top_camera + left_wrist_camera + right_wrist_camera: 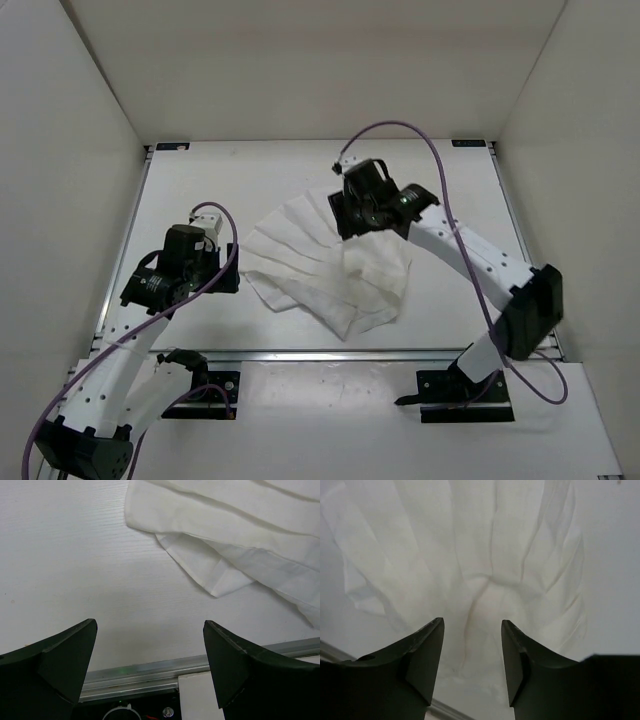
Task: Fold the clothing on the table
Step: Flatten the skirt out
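Observation:
The robot's right gripper should next grab the clothing [320, 265] by its part near the robot, so the rest stays free for the left gripper to spread for folding.
The clothing [320, 265], a white creased garment, lies rumpled in the middle of the table [200, 180], its right part folded over itself. My right gripper [358, 212] hovers over the garment's far edge. In the right wrist view the right gripper [472, 622] is open, and the clothing [470, 540] fans out in pleats below the gap with nothing pinched. My left gripper [222, 280] sits just left of the garment. Seen from its wrist, the left gripper [150, 625] is wide open above bare table, with a corner of the clothing [240, 520] ahead to the right.
A metal rail [330, 352] runs along the table's near edge, and it shows close under the left fingers as the rail [150, 672]. White walls enclose the left, right and far sides. Both arm bases stand beyond the near rail.

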Robot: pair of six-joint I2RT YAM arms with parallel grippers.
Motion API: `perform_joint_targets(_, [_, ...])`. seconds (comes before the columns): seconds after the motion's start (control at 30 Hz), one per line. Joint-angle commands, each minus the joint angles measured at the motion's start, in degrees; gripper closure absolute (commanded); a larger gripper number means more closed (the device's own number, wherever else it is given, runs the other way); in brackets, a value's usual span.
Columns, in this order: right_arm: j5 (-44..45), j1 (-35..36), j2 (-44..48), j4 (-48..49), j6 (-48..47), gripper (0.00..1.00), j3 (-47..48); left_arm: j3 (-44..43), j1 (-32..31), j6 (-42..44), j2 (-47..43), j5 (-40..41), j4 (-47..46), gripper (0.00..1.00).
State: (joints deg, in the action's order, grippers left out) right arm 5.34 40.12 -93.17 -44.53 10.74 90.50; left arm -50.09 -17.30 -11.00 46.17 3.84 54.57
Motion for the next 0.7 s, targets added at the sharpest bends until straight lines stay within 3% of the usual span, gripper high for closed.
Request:
perform_joint_targets(0.0, [0.73, 3.38, 9.55, 4.63, -0.46, 0.53, -12.96, -0.36, -0.98, -0.25, 0.15, 0.30, -0.60, 0.01])
perform_joint_targets(0.27, [-2.70, 10.50, 11.96, 9.98, 1.03, 0.53, -32.12, -0.10, -0.54, -0.07, -0.30, 0.12, -1.04, 0.02])
perform_joint_targets(0.47, [0.10, 16.39, 8.62, 17.02, 2.44, 0.55, -35.92, -0.01, -0.46, 0.28, -0.20, -0.15, -0.87, 0.01])
perform_joint_targets(0.67, [0.28, 16.22, 6.95, 21.14, 1.30, 0.56, -36.27, -0.10, -0.19, 0.11, -0.55, -0.06, -0.87, 0.02])
